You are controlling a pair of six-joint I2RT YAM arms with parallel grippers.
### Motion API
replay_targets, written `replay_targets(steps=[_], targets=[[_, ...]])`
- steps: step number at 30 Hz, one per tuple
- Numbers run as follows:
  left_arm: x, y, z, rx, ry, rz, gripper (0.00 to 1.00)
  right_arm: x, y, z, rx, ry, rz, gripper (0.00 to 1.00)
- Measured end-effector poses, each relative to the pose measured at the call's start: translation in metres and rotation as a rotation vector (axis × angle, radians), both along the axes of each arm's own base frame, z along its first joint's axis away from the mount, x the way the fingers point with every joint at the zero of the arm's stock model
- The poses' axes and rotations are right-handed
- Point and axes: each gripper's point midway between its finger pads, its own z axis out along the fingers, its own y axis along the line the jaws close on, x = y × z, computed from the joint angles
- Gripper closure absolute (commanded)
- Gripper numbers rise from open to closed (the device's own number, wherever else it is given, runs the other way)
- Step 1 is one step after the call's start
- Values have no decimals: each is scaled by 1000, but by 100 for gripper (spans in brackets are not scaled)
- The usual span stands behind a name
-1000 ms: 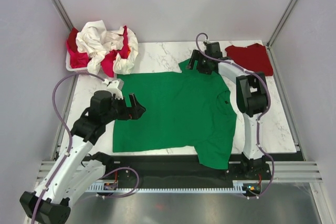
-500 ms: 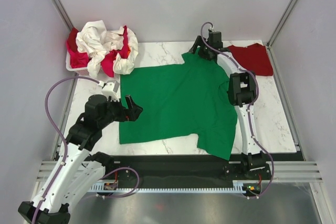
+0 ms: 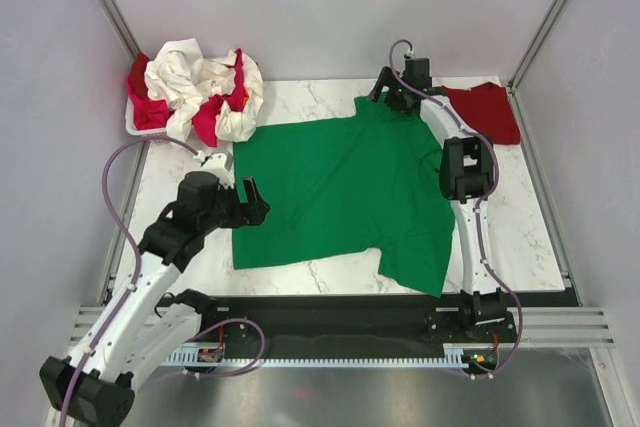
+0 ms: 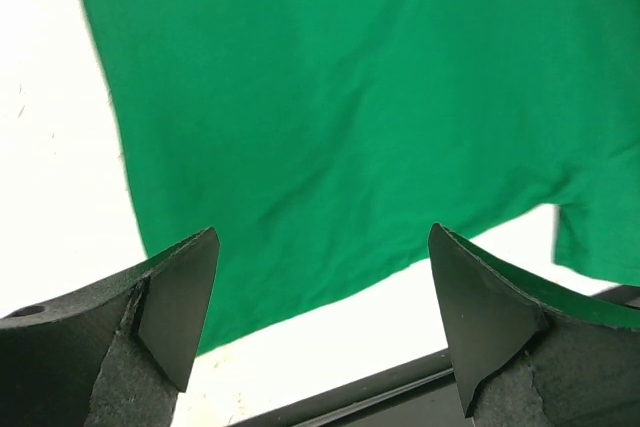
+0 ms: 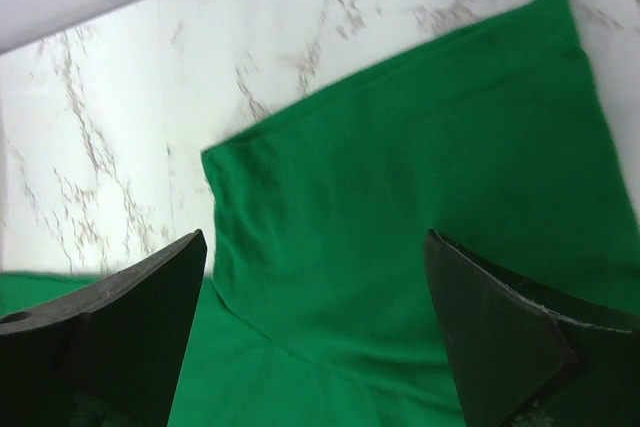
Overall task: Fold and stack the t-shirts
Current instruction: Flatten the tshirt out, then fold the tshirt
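The left gripper grabs the green t-shirt [image 3: 340, 192] by its near hem corner next, so that the t-shirt's near side folds over its body.
A bright green t-shirt [image 3: 340, 192] lies spread flat on the marble table. Its near right sleeve reaches the table's front edge. My left gripper [image 3: 255, 202] is open and empty at the shirt's left hem. In the left wrist view [image 4: 320, 287] its jaws stand wide over the hem corner [image 4: 300, 147]. My right gripper [image 3: 383, 97] is open over the shirt's far sleeve, which fills the right wrist view [image 5: 400, 217]. A folded dark red t-shirt [image 3: 485, 112] lies at the back right. Cream-white [image 3: 185, 77] and pinkish red [image 3: 207, 125] shirts are crumpled in the basket.
The white plastic basket [image 3: 133, 127] stands at the back left corner, heaped with shirts. A black rail [image 3: 330, 312] runs along the table's front edge. Grey walls close in the left, right and back sides.
The green shirt has slid away from the front edge, toward the back and right. My right gripper moved further back with it. My left gripper stayed near the left hem.
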Motion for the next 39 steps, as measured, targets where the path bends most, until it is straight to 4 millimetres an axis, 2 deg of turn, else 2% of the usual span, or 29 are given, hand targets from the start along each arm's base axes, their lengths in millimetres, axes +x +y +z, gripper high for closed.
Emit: replay_targets(steps=[3, 5, 7, 9, 10, 13, 14, 16, 17, 19, 21, 24, 26, 28, 30, 36, 39], targets=[[2, 4, -23, 49, 94, 41, 7, -16, -12, 11, -22, 39, -7, 2], [0, 3, -39, 70, 165, 59, 7, -29, -22, 35, -38, 43, -20, 2], [-6, -3, -53, 82, 226, 64, 7, -40, -31, 71, -49, 9, -36, 2], [-15, -9, -63, 91, 258, 55, 7, -57, -40, 122, -50, -55, -54, 2], [-21, -12, -69, 97, 273, 44, 17, -69, -45, 150, -48, -93, -64, 2], [-38, -15, -91, 96, 339, 93, 34, -114, -55, 224, -34, -222, -84, 2], [-43, -12, -99, 96, 359, 125, 34, -133, -58, 245, -28, -263, -87, 2], [-50, -2, -114, 97, 384, 201, 34, -164, -61, 269, -21, -321, -90, 2], [-54, 4, -121, 91, 392, 245, 34, -176, -63, 275, -20, -334, -91, 2], [-61, 15, -131, 84, 399, 315, 33, -198, -64, 275, -17, -344, -89, 2], [-63, 22, -134, 75, 397, 371, 31, -213, -65, 258, -17, -307, -84, 2], [-60, 27, -133, 56, 387, 446, 27, -235, -62, 222, -6, -222, -66, 2], [-61, 28, -139, 45, 407, 490, 34, -249, -59, 205, -3, -173, -51, 2], [-67, 31, -150, 57, 441, 518, 33, -262, -55, 195, -2, -142, -32, 2], [-73, 35, -157, 72, 462, 536, 33, -272, -52, 196, 0, -141, -21, 2], [-73, 37, -155, 67, 446, 561, 33, -285, -42, 213, 8, -186, 12, 2], [-73, 37, -156, 67, 448, 570, 39, -287, -39, 212, 8, -182, 20, 2]])
